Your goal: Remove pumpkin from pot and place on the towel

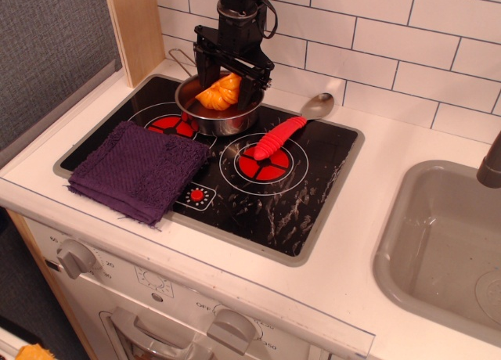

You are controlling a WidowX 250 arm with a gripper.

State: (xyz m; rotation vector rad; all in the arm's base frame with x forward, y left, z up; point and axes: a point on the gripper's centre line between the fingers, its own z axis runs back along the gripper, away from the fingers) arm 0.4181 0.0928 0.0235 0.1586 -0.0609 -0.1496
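The orange pumpkin (219, 94) needs to come out of the pot and go onto the towel (137, 171), so the robot's gripper should grab it by its ribbed sides next.
The orange pumpkin (219, 94) lies tilted on its edge inside the shiny steel pot (215, 125) on the back left burner. My black gripper (229, 78) hangs straight down over the pot. Its fingers stand wide apart on either side of the pumpkin, with the tips down inside the pot, below its rim. The left finger is close against the pumpkin; so is the right one. The dark purple towel (137, 171) lies flat on the front left of the hob, apart from the pot.
A spoon with a red ribbed handle (278, 138) lies to the right of the pot, across the black hob (297, 196). A wooden post (137, 23) stands at the back left. A grey sink (438, 243) is at the right. A tiled wall is behind.
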